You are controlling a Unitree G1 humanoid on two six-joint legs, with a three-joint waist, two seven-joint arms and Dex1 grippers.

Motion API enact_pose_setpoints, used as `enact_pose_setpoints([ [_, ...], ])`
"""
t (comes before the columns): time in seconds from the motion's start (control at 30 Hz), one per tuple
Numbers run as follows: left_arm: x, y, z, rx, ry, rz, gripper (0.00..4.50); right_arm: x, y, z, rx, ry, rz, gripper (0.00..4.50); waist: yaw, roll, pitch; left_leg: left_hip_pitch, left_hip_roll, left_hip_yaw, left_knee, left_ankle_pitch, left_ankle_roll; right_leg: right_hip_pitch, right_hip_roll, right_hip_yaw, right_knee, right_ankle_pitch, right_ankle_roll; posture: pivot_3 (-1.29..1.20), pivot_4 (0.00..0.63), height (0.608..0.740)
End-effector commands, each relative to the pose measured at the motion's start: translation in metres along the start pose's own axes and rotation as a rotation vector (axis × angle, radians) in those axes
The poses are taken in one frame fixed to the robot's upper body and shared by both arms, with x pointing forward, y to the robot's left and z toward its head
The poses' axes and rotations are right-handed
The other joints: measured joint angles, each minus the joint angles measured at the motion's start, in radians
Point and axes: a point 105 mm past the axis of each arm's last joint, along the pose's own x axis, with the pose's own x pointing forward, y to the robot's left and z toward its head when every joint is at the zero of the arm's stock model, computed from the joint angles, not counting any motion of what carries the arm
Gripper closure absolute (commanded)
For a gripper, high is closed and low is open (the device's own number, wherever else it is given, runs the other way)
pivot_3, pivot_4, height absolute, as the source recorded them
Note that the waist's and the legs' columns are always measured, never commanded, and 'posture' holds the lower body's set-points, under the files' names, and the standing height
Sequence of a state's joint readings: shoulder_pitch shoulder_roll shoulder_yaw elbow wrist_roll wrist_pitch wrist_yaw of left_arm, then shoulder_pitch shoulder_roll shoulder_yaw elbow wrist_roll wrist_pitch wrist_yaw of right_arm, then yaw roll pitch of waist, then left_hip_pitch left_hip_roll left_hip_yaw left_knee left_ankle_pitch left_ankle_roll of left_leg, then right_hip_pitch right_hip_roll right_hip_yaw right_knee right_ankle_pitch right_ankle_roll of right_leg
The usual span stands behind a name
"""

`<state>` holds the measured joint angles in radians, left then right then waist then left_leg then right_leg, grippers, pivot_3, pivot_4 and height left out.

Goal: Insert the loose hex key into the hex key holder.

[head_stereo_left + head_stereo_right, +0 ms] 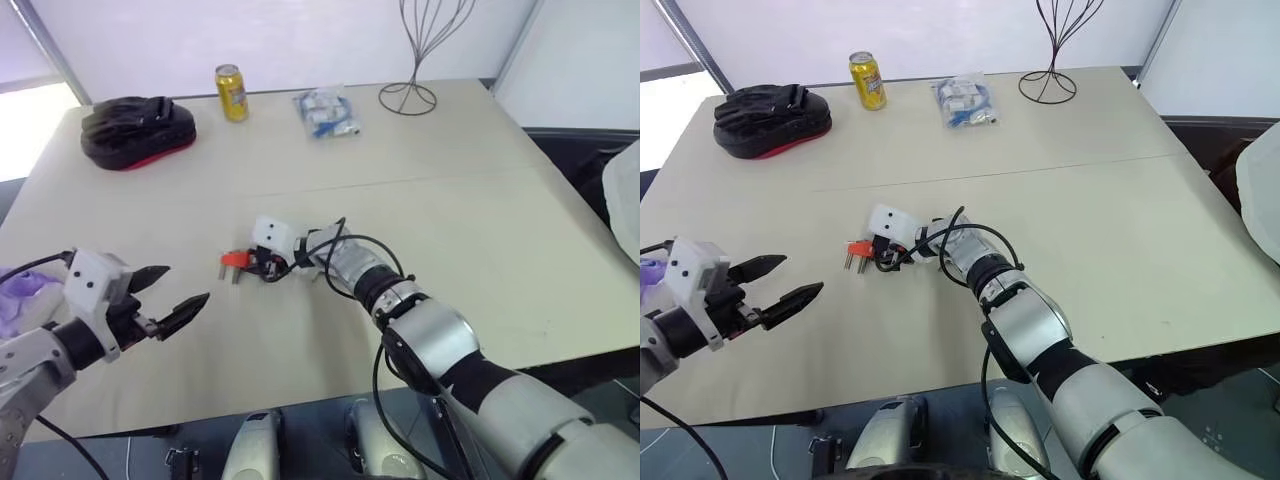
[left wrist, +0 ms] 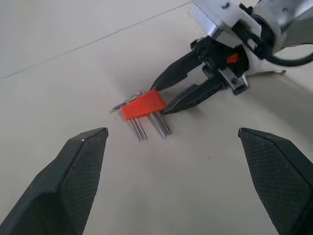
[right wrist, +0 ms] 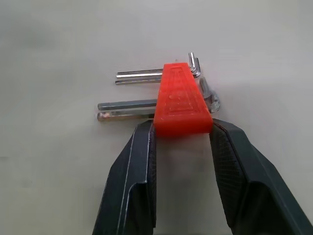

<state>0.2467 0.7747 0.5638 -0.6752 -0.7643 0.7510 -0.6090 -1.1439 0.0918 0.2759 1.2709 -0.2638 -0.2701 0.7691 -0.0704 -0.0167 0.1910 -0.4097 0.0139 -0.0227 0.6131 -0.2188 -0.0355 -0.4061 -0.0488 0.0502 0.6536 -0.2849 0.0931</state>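
Note:
My right gripper's black fingers cover the hex key holder's wide end, so my left gripper will grab its thin end (image 1: 227, 259) next.
The hex key holder (image 3: 182, 100), an orange-red block with several metal keys sticking out, lies flat on the beige table (image 1: 480, 230) near its middle. My right gripper (image 2: 161, 98) reaches in from the right, its two black fingers pressed against both sides of the holder's wide end. A thin metal rod, the loose hex key (image 2: 268, 73), lies on the table under my right wrist. My left gripper (image 1: 170, 290) hovers open to the left of the holder (image 1: 234, 259), pointing at it, with nothing between its fingers.
At the back of the table sit a black pouch (image 1: 137, 130), a yellow can (image 1: 231, 92), a plastic bag of blue and white parts (image 1: 325, 112) and a wire stand (image 1: 410, 95). Something purple (image 1: 22, 295) lies at the left edge.

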Motion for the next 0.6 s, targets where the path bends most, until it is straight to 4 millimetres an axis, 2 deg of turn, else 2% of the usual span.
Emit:
enact_pose_setpoints([
  [0.03,0.005,0.003,0.01,0.026,-0.033,-0.022,0.0,-0.019,-0.022,0.011,-0.236,-0.058,-0.121,3.49,0.007,0.0,0.0,0.0,-0.001,0.0,0.0,0.001,-0.001,0.0,0.0,0.0,0.0,0.0,0.0,0.0,0.15,0.74],
  [0.27,0.024,0.009,0.029,0.015,-0.085,-0.118,0.0,-0.059,-0.03,0.037,-0.587,-0.207,-0.247,3.49,0.005,-0.001,0.0,-0.001,-0.002,-0.001,0.0,0.002,-0.002,0.0,0.001,-0.001,0.0,0.0,0.001,0.0,0.15,0.74],
  [0.47,0.05,0.007,0.064,0.023,-0.179,-0.25,0.0,-0.104,-0.024,0.079,-1.005,-0.369,-0.365,3.49,0.003,-0.002,0.0,-0.001,-0.001,-0.001,0.001,0.002,-0.002,0.0,0.005,-0.001,0.002,0.0,0.001,0.0,0.15,0.74],
  [0.6,0.062,0.001,0.079,0.014,-0.215,-0.331,0.0,-0.124,-0.027,0.098,-1.12,-0.434,-0.449,3.49,0.002,-0.002,0.0,-0.001,-0.001,0.0,0.002,0.002,-0.002,0.0,0.005,-0.001,0.002,0.001,0.001,0.0,0.15,0.74],
])
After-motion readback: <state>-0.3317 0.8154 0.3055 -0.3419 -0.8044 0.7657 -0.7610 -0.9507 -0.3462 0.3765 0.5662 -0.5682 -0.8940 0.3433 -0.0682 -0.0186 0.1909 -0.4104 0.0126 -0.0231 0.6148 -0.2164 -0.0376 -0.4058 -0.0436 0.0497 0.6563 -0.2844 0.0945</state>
